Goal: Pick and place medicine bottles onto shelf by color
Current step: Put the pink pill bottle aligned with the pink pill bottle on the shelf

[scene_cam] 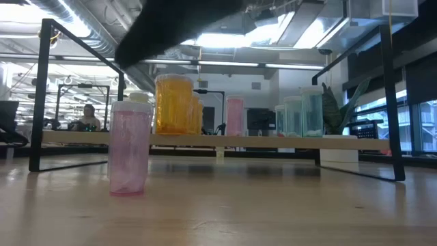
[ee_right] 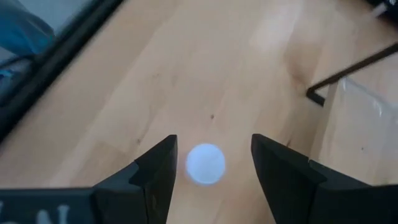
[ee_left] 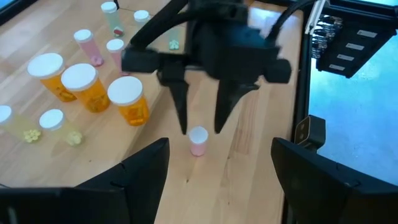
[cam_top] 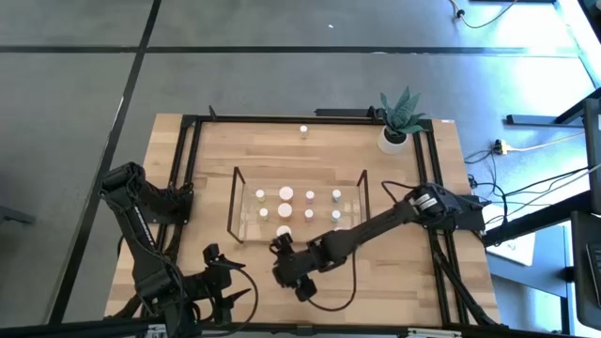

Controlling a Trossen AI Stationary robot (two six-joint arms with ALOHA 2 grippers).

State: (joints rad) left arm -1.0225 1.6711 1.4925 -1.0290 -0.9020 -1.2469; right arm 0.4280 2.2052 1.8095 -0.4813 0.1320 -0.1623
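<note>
My right gripper goes lower next before it closes on the white cap [ee_right: 205,163]. The cap lies small below its open fingers, so closing now would miss the cap.
A small pink medicine bottle [ee_left: 198,142] with a white cap [ee_right: 205,163] stands upright on the wooden table, in front of the shelf's near side. My right gripper [ee_left: 202,127] is open and points down over it, one finger on each side of the cap, touching nothing. The wooden shelf [cam_top: 299,205] in the table's middle carries orange [scene_cam: 174,104], pink [scene_cam: 234,116] and green [scene_cam: 304,115] bottles, standing upright. My left gripper [ee_left: 221,180] waits open near the table's front left, facing the pink bottle.
One small bottle [cam_top: 303,130] stands alone on the table beyond the shelf. A potted plant [cam_top: 398,127] stands at the far right corner. The black metal frame [cam_top: 192,169] runs along the table's sides. Bare wood lies between the shelf and the near edge.
</note>
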